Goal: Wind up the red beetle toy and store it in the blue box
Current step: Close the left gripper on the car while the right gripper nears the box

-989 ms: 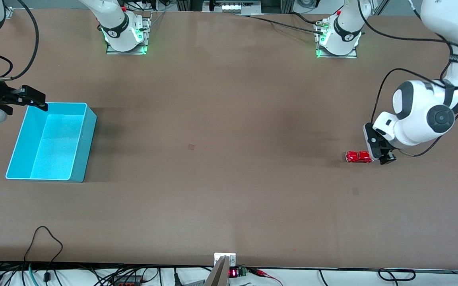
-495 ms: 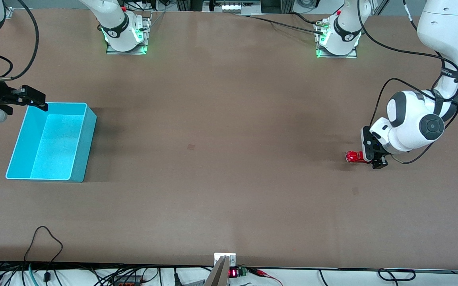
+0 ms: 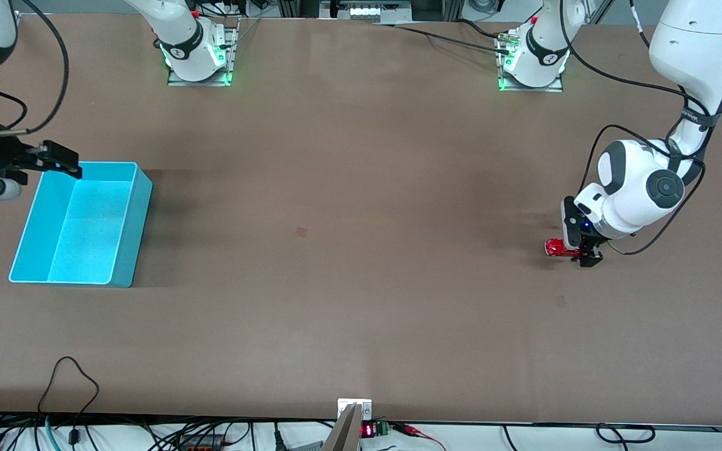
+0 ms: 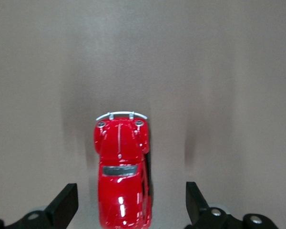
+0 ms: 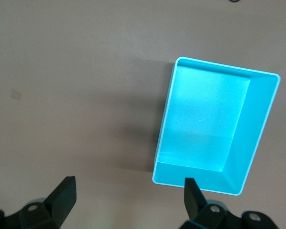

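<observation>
My left gripper should close on the red beetle's rear body point(image 4: 121, 205), between its fingers.
The red beetle toy point(image 3: 556, 247) stands on the brown table at the left arm's end. My left gripper point(image 3: 582, 249) is low over its rear. In the left wrist view the toy point(image 4: 121, 176) lies between the two open black fingers point(image 4: 64, 205), clear of both. The blue box point(image 3: 82, 223) stands empty at the right arm's end of the table. My right gripper point(image 3: 60, 159) is open and empty, above the box's corner farthest from the front camera. The box also shows in the right wrist view point(image 5: 212, 126), with one finger point(image 5: 193, 195) over its rim.
The two arm bases point(image 3: 197, 53) stand along the table edge farthest from the front camera. Cables point(image 3: 69, 382) and a small device point(image 3: 355, 426) lie at the edge nearest the front camera. Bare brown table point(image 3: 336, 219) stretches between toy and box.
My left gripper has come down and moved over the toy, its fingers now on either side of the rear. My right gripper has shifted slightly toward the box. The toy and box have not moved.
</observation>
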